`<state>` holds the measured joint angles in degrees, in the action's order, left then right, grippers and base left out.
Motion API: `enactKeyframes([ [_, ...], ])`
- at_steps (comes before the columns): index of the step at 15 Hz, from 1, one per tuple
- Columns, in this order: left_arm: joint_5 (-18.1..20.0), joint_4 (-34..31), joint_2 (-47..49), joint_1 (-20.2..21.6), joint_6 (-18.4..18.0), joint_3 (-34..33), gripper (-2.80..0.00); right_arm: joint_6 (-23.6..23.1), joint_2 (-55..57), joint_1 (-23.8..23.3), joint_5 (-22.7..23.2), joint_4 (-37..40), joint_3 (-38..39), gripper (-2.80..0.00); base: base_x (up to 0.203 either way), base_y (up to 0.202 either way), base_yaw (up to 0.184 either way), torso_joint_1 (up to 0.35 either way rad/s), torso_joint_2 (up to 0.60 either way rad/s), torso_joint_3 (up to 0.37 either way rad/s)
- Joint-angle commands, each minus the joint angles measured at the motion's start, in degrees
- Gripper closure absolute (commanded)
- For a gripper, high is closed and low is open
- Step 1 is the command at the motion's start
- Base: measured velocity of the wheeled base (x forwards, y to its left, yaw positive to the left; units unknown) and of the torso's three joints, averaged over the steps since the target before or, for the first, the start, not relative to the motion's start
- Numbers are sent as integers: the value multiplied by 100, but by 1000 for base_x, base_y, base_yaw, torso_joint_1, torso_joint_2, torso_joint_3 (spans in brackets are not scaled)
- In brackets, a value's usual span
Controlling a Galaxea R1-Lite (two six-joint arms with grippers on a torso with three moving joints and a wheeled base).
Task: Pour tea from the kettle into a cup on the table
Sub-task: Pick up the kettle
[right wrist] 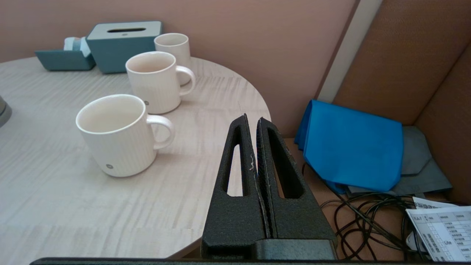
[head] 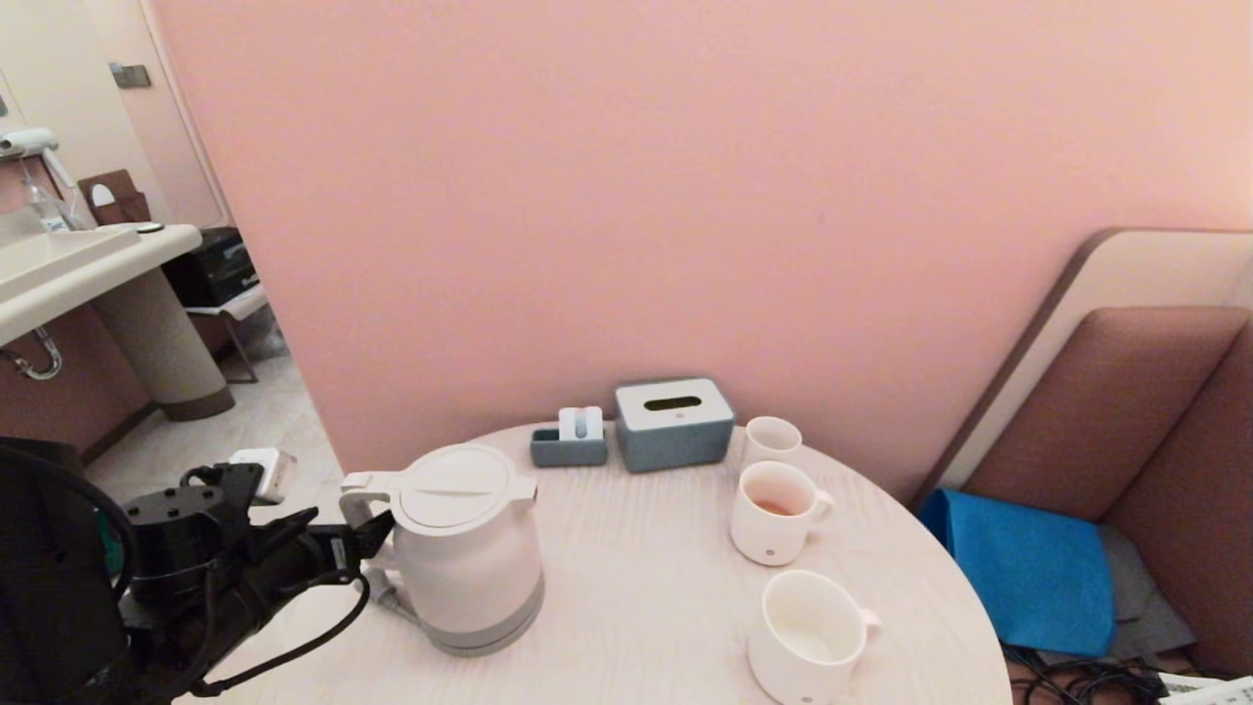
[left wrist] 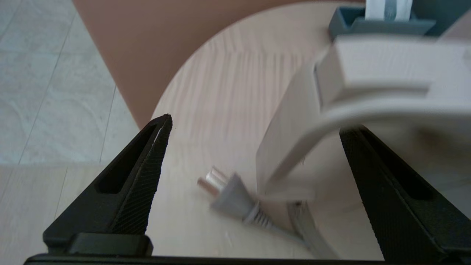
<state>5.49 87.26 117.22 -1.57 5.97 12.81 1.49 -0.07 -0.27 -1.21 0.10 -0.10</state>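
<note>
My left gripper picks up the white kettle by its loop handle (head: 353, 501) next, to pour tea into the empty white mug (head: 808, 638).
The white kettle (head: 470, 548) stands on the round table (head: 646, 587), left of centre, lid on, its grey plug (left wrist: 232, 198) lying beside its base. My left gripper (head: 370, 537) is open at the loop handle (left wrist: 294, 147), which lies between the fingers, close to one finger (left wrist: 390, 191) and well apart from the other (left wrist: 147, 173). Two white mugs stand at the right: the farther (head: 778, 509) holds a little reddish tea (head: 776, 507), the nearer (head: 808, 636) looks empty. My right gripper (right wrist: 252, 119) is shut on nothing, off the table's right edge.
A small handleless white cup (head: 771, 439), a grey-blue tissue box (head: 673, 423) and a small grey-blue tray (head: 570, 443) stand at the table's back against the pink wall. A blue cloth (head: 1028, 568), cables and an upholstered seat lie to the right.
</note>
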Motion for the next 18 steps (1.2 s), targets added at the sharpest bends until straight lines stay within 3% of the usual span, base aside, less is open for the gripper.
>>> enactKeyframes([
  [1,5,269,38,-1,9,200,-280,1,7,0,-2,-1,1,0,0,0,0,0,0,0],
  [8,-11,269,598,-1,-8,505,-280,1,7,0,-2,-1,1,0,0,0,0,0,0,0],
  [18,-48,269,318,-1,-8,625,-280,1,7,0,-2,-10,1,0,0,0,0,0,0,0],
])
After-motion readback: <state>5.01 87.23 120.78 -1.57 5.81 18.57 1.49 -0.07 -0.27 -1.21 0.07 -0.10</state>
